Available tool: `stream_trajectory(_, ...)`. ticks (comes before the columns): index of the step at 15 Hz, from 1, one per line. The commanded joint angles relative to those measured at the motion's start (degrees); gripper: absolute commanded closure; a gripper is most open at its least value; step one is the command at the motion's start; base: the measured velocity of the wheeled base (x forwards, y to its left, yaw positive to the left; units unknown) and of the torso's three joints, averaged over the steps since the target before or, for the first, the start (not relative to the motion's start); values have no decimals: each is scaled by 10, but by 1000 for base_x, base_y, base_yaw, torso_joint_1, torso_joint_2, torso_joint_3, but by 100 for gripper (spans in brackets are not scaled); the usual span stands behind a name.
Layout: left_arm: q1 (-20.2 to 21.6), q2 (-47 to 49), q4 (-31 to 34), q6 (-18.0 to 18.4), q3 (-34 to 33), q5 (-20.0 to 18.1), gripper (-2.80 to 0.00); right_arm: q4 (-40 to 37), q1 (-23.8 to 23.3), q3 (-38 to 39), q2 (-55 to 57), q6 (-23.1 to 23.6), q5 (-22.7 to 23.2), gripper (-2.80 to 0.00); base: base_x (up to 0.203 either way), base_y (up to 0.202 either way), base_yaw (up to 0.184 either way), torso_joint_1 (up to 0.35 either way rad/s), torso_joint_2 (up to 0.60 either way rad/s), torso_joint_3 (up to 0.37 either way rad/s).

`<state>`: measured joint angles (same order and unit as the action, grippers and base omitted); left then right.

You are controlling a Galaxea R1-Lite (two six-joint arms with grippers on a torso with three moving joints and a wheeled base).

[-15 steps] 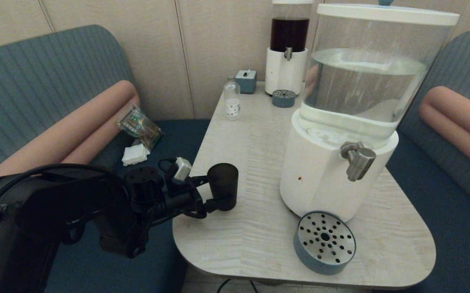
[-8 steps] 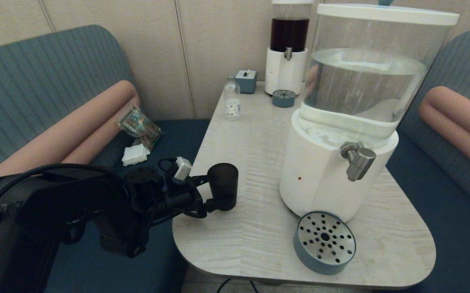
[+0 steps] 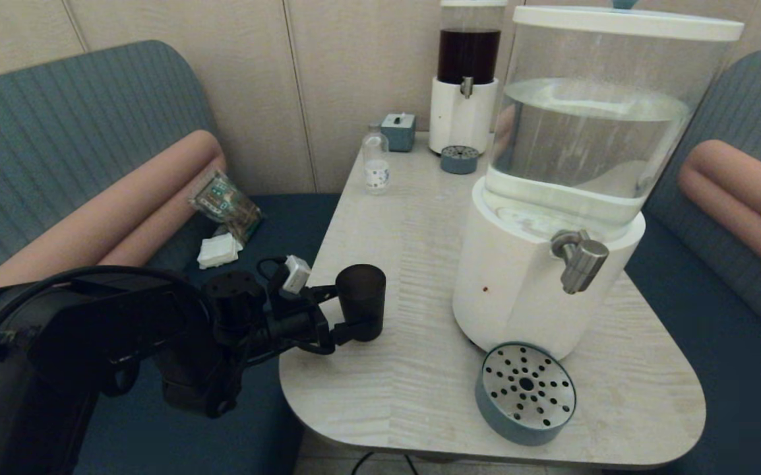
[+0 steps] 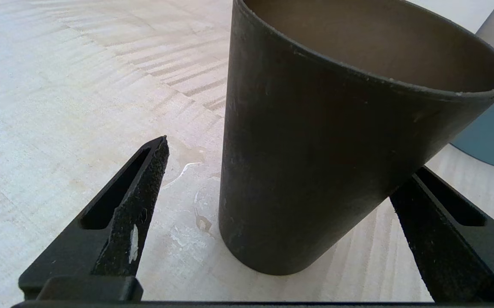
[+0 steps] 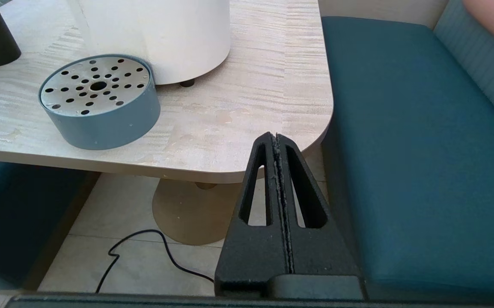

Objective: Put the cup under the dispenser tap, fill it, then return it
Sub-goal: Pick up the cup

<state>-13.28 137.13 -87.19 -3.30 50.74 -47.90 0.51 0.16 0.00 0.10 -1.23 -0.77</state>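
Observation:
The cup's lower side [image 3: 363, 316] [image 4: 291, 190] is between my left gripper's fingers, so my left gripper should close on the cup now.
The cup [image 3: 361, 300], a dark tapered tumbler, stands upright on the table's left part, well left of the dispenser tap [image 3: 578, 260]. My left gripper [image 3: 353, 313] is open around it, one finger on each side. In the left wrist view the cup [image 4: 315, 141] fills the space between the fingers. One finger [image 4: 140, 201] stands clear of the cup's wall and the other sits close against it. The steel tap juts from the white base of the big dispenser [image 3: 519, 290] with its clear water tank. My right gripper [image 5: 276, 137] is shut and empty, parked low off the table's front right corner.
A round grey drip tray [image 3: 527, 392] with a perforated steel top lies under the tap, near the front edge. At the back stand a smaller dark-liquid dispenser [image 3: 465, 79], a clear bottle [image 3: 375, 161] and a small grey box [image 3: 398, 130]. Teal benches flank the table [image 3: 413, 237].

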Motion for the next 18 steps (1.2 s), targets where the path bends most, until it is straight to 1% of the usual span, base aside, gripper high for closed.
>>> stream_trajectory(1, 0, -1, -5, -1, 0, -3, -280, 0, 0, 1, 0, 0, 0, 0, 0, 0, 0, 0, 0, 0)
stream_trajectory(4, 0, -1, -5, -2, -1, -4, -280, 0, 0, 0, 0, 0, 0, 0, 0, 0, 0, 0, 0, 0)
stream_trajectory(5, 0, -1, -5, -2, -1, -4, 0, 0, 0, 1, 0, 0, 0, 0, 0, 0, 0, 0, 0, 0)
stream_trajectory(13, 0, -9, -5, -3, -10, -4, 0, 0, 0, 0, 0, 0, 0, 0, 0, 0, 0, 0, 0, 0)
stream_trajectory(16, 0, -39, -5, -2, -29, -4, 0, 0, 0, 0, 0, 0, 0, 0, 0, 0, 0, 0, 0, 0)
stream_trajectory(18, 0, -74, -5, 0, -58, -4, 0, 0, 0, 1, 0, 0, 0, 0, 0, 0, 0, 0, 0, 0)
